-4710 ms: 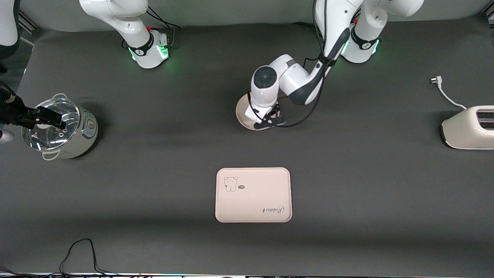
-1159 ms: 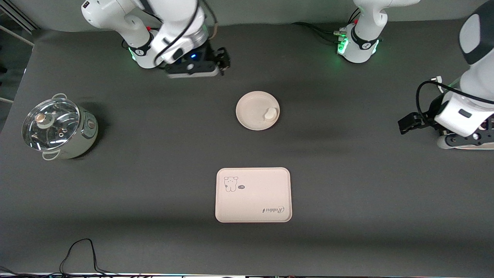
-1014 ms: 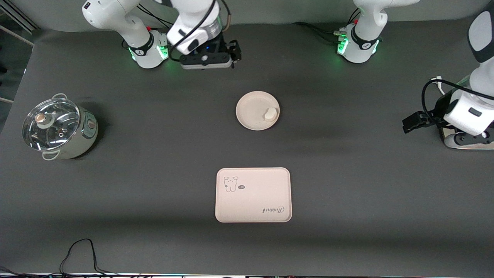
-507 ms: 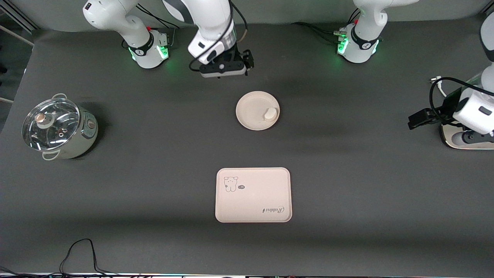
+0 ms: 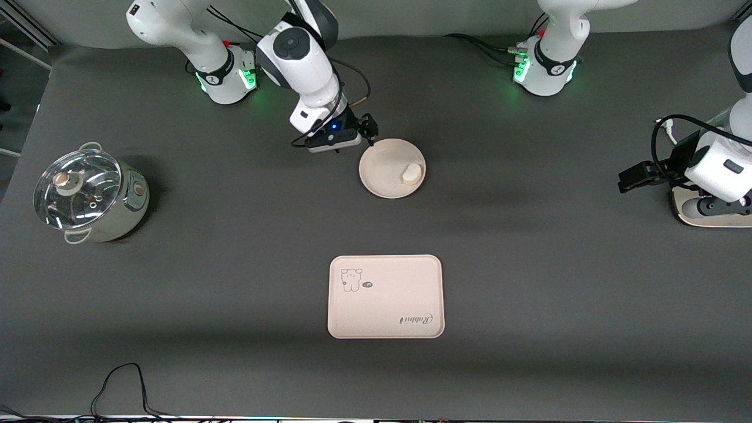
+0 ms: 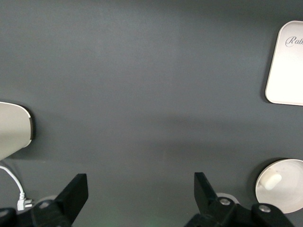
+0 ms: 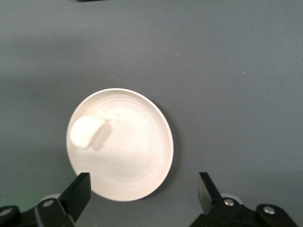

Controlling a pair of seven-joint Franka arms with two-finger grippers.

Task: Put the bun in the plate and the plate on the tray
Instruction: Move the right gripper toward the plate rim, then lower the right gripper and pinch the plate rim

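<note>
The plate is too wide for my fingers, so my right gripper will reach it and pinch its thin rim (image 5: 363, 152) (image 7: 102, 195), and the bun will stay free.
The round cream plate (image 5: 382, 167) lies mid-table with the small off-white bun (image 5: 411, 172) in it, toward the left arm's side of the dish. The rabbit tray (image 5: 386, 296) lies nearer the front camera, bare. My right gripper (image 5: 369, 130) hangs open over the plate's rim on the robots' side; in the right wrist view the plate (image 7: 132, 156) and bun (image 7: 85, 131) show past its spread jaws (image 7: 142, 194), which hold nothing. My left gripper (image 5: 631, 178) stands open (image 6: 140, 196) and empty by the toaster, seeing the tray (image 6: 289, 66), plate (image 6: 289, 190) and bun (image 6: 271, 182).
A pot with a glass lid (image 5: 88, 197) stands at the right arm's end of the table. A cream toaster (image 5: 714, 216) sits at the left arm's end, partly hidden by the left arm; it also shows (image 6: 14, 130) in the left wrist view. A black cable (image 5: 117, 382) loops at the front edge.
My right arm has swung from beside its base down and across to the plate's rim, staying open. The left gripper has risen well up from the plate and moved across near the toaster. Plate, bun and tray are unmoved.
</note>
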